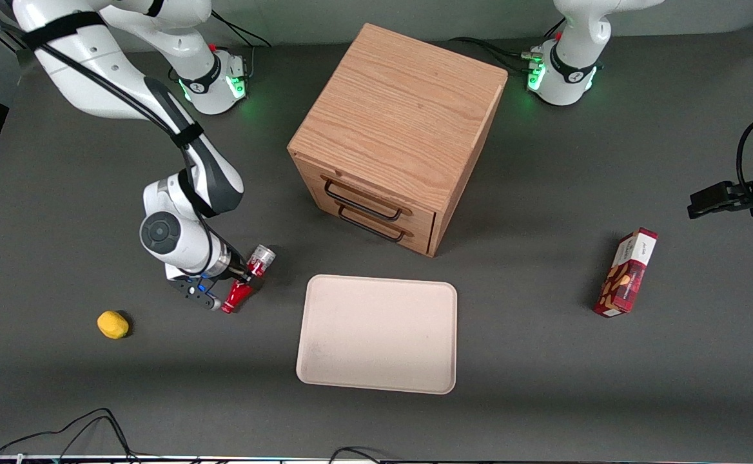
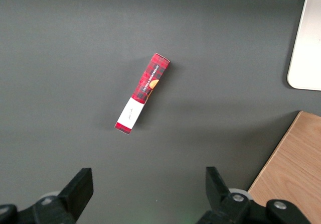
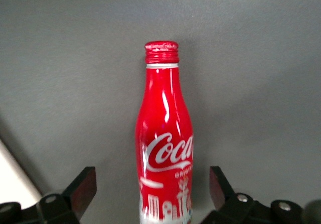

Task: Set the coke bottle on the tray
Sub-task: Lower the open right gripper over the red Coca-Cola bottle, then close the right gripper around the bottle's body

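Note:
My right gripper picks up the coke bottle next by its lower body (image 1: 256, 267), to place it on the tray (image 1: 376, 332).
The coke bottle (image 1: 248, 279) lies on its side on the dark table, its silver end pointing away from the front camera and its red neck toward it. My right gripper (image 1: 240, 281) is down at the bottle, open. In the right wrist view the bottle (image 3: 164, 143) lies between the two black fingers (image 3: 83, 186), with a gap on each side, and the gripper (image 3: 153, 185) straddles its lower body. The cream tray (image 1: 376, 332) lies flat beside the bottle, toward the parked arm's end, with nothing on it. A sliver of the tray's edge (image 3: 7, 170) also shows in the right wrist view.
A wooden two-drawer cabinet (image 1: 396, 135) stands farther from the front camera than the tray. A yellow lemon-like fruit (image 1: 113, 324) lies near the working arm's end. A red snack box (image 1: 628, 272) lies toward the parked arm's end. Cables trail along the table's near edge.

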Controlling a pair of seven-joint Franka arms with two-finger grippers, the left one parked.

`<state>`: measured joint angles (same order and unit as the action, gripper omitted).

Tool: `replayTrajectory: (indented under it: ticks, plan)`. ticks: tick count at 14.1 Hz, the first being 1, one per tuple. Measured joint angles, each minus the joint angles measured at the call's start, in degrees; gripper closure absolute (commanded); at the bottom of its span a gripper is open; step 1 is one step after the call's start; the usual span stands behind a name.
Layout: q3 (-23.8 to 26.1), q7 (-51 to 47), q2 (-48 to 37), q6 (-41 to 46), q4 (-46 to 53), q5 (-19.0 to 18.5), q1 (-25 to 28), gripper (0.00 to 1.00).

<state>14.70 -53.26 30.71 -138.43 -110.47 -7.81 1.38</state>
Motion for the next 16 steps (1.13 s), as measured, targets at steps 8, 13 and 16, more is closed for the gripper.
replayTrajectory:
  ticks: [8, 13, 16]
  plan:
    - [-0.02, -0.80, 3.18, -3.22, 0.04, -0.80, -0.58, 0.76]
    - [-0.01, -0.84, 3.15, -3.31, 0.10, -0.82, -0.60, 1.00]
    - [-0.01, -0.53, 2.97, -2.96, 1.09, -1.23, -0.78, 1.00]
